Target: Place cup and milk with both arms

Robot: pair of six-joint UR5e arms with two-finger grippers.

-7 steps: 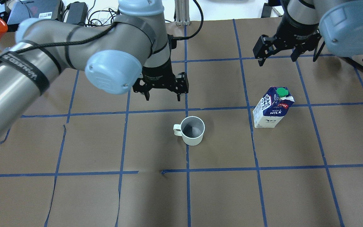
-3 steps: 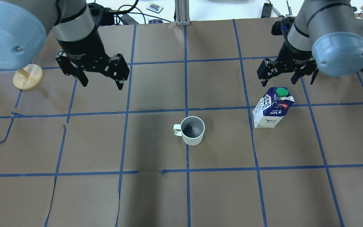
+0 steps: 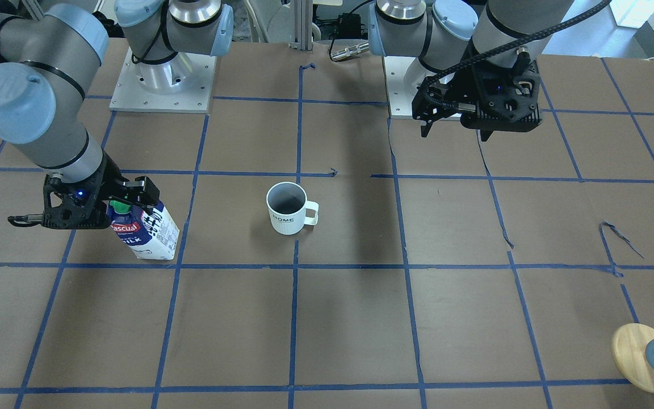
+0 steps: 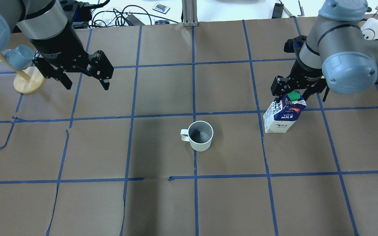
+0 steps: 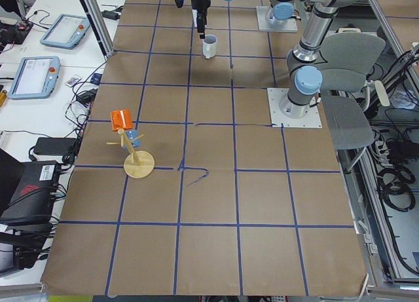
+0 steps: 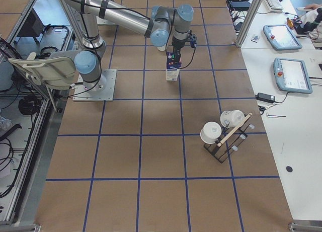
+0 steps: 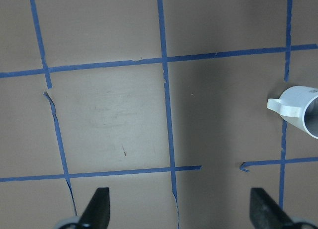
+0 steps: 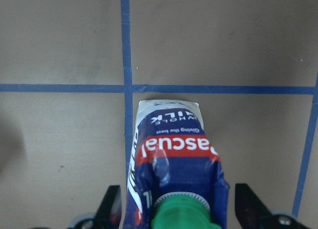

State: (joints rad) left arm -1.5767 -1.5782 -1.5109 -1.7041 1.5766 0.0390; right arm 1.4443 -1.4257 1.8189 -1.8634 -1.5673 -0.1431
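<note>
My right gripper grips the milk by its gabled top point(image 8: 181, 187) next, to place the milk beside the white cup.
The white cup point(image 4: 200, 136) stands upright near the table's middle, handle toward my left; it also shows in the front view point(image 3: 288, 216) and at the left wrist view's right edge point(image 7: 303, 110). The milk point(image 4: 284, 114) stands to its right, green cap on top. My right gripper point(image 4: 291, 94) is open and straddles the carton's top. In the right wrist view its fingers point(image 8: 112, 204) flank the milk point(image 8: 176, 154) with gaps on both sides. My left gripper point(image 4: 87, 87) is open and empty, above the table far left of the cup.
A wooden mug stand point(image 4: 28, 83) with a blue mug point(image 4: 18, 55) is at the far left, well away from my left gripper. A black rack with white mugs point(image 6: 224, 136) stands beyond the milk on my right. Blue tape lines grid the brown table cover point(image 4: 228, 203).
My left arm has swung away from above the cup to the far left. My right gripper has come down and forward, from behind the milk to around its top.
</note>
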